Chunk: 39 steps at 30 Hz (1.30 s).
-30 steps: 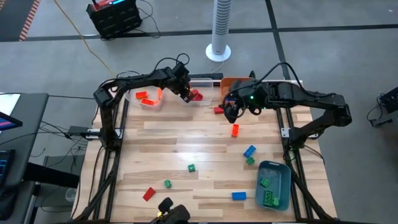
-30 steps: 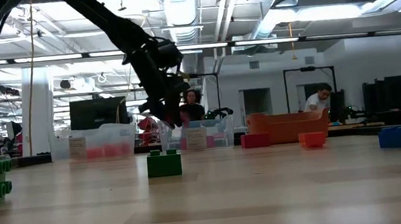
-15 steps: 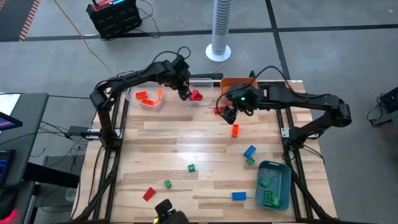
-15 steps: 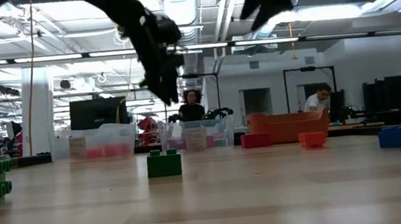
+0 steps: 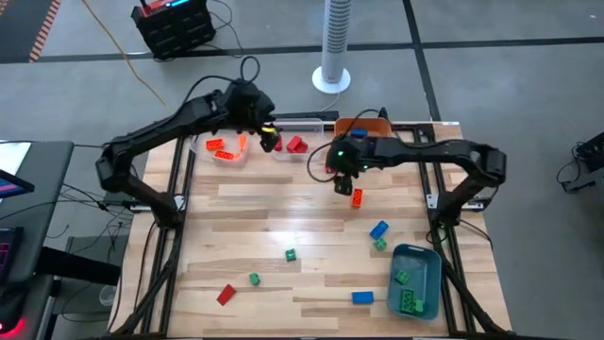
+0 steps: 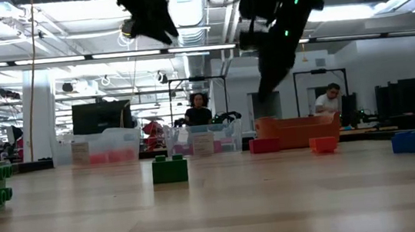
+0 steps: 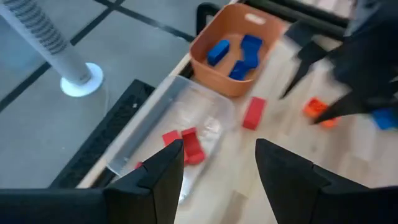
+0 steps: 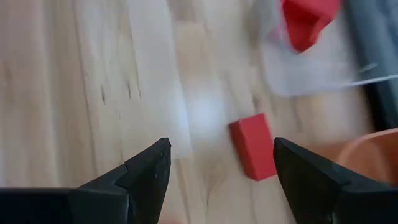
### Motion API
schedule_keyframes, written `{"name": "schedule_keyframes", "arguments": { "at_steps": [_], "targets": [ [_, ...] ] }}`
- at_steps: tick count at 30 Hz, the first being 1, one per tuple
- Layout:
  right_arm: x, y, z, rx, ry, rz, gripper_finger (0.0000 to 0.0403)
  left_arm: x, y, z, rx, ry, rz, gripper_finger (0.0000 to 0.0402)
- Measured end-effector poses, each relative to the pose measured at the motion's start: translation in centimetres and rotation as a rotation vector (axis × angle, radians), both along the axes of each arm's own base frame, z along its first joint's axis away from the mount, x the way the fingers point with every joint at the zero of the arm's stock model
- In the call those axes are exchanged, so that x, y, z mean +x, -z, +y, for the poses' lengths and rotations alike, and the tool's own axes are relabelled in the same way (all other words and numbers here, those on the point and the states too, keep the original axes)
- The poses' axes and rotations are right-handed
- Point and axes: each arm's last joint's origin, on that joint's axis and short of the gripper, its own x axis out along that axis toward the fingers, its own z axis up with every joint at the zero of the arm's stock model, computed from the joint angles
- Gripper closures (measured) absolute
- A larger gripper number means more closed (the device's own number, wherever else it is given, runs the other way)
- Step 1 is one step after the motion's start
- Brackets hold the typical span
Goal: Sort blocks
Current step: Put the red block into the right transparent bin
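Note:
My right gripper should grab the red block by its long sides next, to sort it into the clear bin (image 5: 300,139) (image 8: 320,70) with the red blocks.
Small studded blocks lie scattered on the wooden table (image 5: 283,212). My left gripper (image 5: 267,142) (image 7: 217,165) is open, high over a clear bin (image 7: 177,127) that holds red blocks (image 7: 186,146). My right gripper (image 5: 342,179) (image 8: 217,165) is open above a red block (image 5: 330,167) (image 8: 255,146) lying flat on the table beside that bin; an orange block (image 5: 357,197) lies just near of it. Blue (image 5: 378,229), green (image 5: 291,254) and red (image 5: 226,295) blocks rest farther toward the near edge.
An orange bin (image 5: 359,127) at the far edge holds blue blocks (image 7: 239,53). A second clear bin (image 5: 226,149) to the far left holds orange-red blocks. A blue-grey bin (image 5: 415,279) at the near right holds green blocks. Bare wood lies at the table's left and middle.
My left gripper has risen from just above the clear bin and drawn back a little toward the table's left. My right gripper has moved toward the table's left and down, from near the orange bin to above the loose red block.

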Motion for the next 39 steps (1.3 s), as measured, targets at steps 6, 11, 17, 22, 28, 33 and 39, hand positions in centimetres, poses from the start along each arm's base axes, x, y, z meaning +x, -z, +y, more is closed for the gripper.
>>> {"name": "schedule_keyframes", "arguments": {
  "at_steps": [6,11,17,22,28,33,39],
  "targets": [
    [1.2,3.4,-0.5,-0.003,-0.068,0.120,0.0112,-1.3,-1.3,-2.5,-0.042,0.020,-0.022,0.0210],
    [1.3,4.0,-1.8,-0.008,-0.050,0.132,0.0111,-1.8,-1.7,-4.2,-0.049,0.034,-0.011,0.0210],
    [1.4,4.2,-3.8,-0.023,-0.024,0.104,0.0111,-1.6,-1.8,-6.0,-0.027,0.026,0.014,0.0210],
    [1.7,4.6,-4.9,0.000,-0.064,0.053,0.0111,-1.6,-1.6,-7.9,-0.029,0.046,0.048,0.0210],
    [1.4,6.1,-5.8,0.079,-0.083,0.077,0.0111,-3.0,-2.4,-9.7,-0.008,0.029,0.047,0.0210],
    [1.6,7.4,-6.1,0.092,-0.082,0.109,0.0112,-5.4,-3.7,-10.2,0.028,-0.027,0.012,0.0210],
    [1.7,7.4,-6.0,0.056,-0.141,0.115,0.0113,-8.1,-4.7,-10.5,0.045,-0.077,-0.014,0.0210]
  ]
}}
